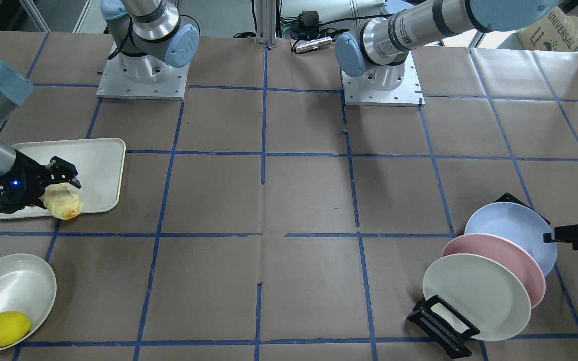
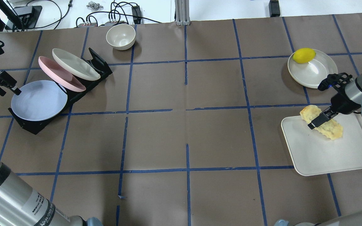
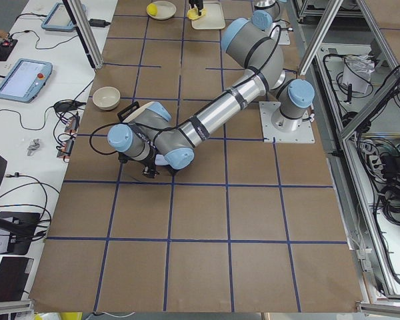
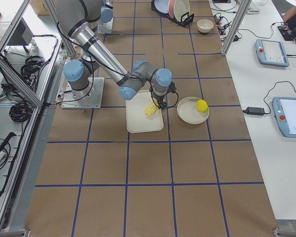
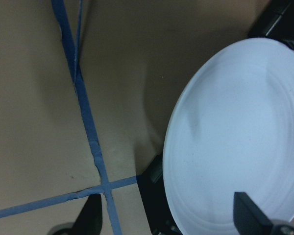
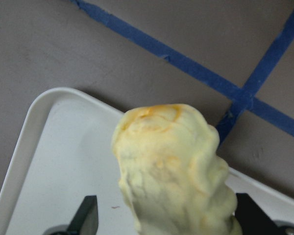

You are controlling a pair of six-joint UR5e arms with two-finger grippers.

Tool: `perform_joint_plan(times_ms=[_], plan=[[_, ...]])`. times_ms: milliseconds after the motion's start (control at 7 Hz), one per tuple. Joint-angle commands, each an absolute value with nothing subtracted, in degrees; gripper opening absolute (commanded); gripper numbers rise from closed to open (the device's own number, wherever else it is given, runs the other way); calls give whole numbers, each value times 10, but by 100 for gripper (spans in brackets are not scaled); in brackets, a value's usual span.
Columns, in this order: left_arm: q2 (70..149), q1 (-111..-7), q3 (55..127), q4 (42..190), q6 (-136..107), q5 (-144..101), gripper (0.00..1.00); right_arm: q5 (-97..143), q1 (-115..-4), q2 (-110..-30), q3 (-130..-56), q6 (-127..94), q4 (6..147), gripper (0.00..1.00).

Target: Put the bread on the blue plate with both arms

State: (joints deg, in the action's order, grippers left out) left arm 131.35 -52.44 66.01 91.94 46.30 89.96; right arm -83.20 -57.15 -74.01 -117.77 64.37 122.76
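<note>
I will next grab the blue plate by its outer rim [image 1: 553,237] with my left gripper, because the pink plate [image 1: 510,255] leans close against the blue plate in the rack.
The bread [image 2: 333,130] lies on a white tray [image 2: 335,157] at the right, near the tray's far left corner. My right gripper [image 2: 317,119] is open, with one finger on each side of the bread [image 6: 171,166]. In the right wrist view there is a gap between the left finger and the roll. The blue plate [image 2: 39,100] leans in a black rack [image 2: 96,59] at the left. My left gripper [image 2: 6,89] is open at the plate's outer rim. In the left wrist view its fingers [image 5: 250,218] straddle the rim of the plate [image 5: 235,137].
A pink plate [image 2: 58,73] and a cream plate [image 2: 74,64] lean in the same rack behind the blue one. A lemon [image 2: 304,55] lies in a shallow white bowl [image 2: 322,70] beyond the tray. A small bowl [image 2: 120,36] stands at the far edge.
</note>
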Motion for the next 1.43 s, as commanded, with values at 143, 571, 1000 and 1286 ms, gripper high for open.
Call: perform_joint_plan(times_ms=[143,571,1000,1286], plan=[[1326,-527,663,953,442,901,60,-888,-577,-780,-1174,583,1198,7],[1332,-526,651,951,447,907,8,-912,-661,-808,-1033,438,978,8],[1316,-528,587,994,450,925,8,-916,-777,-811,-870,279,799,8],[1283,-519,585,1025,466,975,8,-924,-836,-833,-835,168,752,9]])
